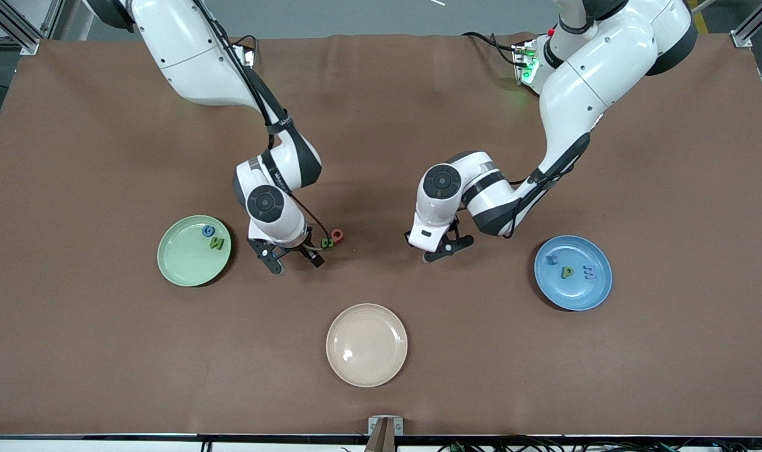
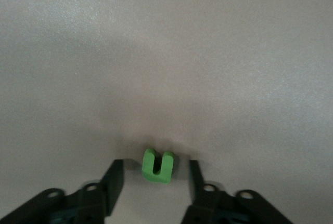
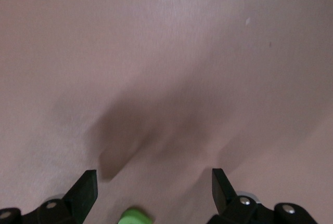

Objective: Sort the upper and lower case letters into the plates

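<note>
The robot's right gripper will next grab the small green letter (image 1: 326, 243) by its two long sides, so that it can sort it onto the mint green plate (image 1: 183, 267).
A bright green letter u (image 2: 157, 165) lies flat on the brown table. My left gripper (image 2: 155, 176) is low around it, open, with a narrow gap on each side. In the front view the left gripper (image 1: 444, 249) hides that letter. My right gripper (image 1: 295, 260) stands wide open just above the table, beside a small green letter (image 1: 326, 243) and a red letter (image 1: 337, 235). In the right wrist view the right gripper (image 3: 154, 180) has a green letter (image 3: 134, 216) at the frame's edge. The mint green plate (image 1: 183, 267) holds two letters. The blue plate (image 1: 575, 296) holds three.
A cream-beige plate (image 1: 366, 344) sits with nothing on it, nearer to the front camera than both grippers, about midway along the table. Cables and a green-lit box (image 1: 526, 63) lie by the left arm's base.
</note>
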Motion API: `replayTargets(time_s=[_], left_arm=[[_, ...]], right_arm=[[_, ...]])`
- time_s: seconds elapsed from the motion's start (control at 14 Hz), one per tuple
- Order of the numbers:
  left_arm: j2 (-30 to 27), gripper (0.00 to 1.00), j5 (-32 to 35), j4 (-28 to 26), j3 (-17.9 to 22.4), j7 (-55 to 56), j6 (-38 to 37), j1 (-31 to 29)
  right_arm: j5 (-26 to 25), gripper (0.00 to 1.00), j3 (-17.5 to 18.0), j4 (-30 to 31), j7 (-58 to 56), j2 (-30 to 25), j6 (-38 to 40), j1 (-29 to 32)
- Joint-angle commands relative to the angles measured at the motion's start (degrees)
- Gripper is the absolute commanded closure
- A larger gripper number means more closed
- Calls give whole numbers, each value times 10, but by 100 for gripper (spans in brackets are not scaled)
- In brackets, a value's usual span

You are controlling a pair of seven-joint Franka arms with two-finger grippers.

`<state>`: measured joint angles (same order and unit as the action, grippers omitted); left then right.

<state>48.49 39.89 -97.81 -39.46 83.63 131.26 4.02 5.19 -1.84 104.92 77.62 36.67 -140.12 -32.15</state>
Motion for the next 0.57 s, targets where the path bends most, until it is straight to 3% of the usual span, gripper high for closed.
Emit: replayTargets(time_s=[0.0,0.14,0.43,0.5], left_arm=[[0,61,-9,10,5,-8,0,3],[5,74,-10,12,11,-6,0,6],[13,76,-10,19,16,-6,0,6],[12,83,-11,22,16,-6,0,6]], right_arm=[[-6,4,-4,-7,49,2,-2,-19],[-7,8,-4,-9,67,2,-3,-33],[-8,19,-4,-7,76,3,-9,-40],[-9,22,-5,-7,76,3,-9,-40]])
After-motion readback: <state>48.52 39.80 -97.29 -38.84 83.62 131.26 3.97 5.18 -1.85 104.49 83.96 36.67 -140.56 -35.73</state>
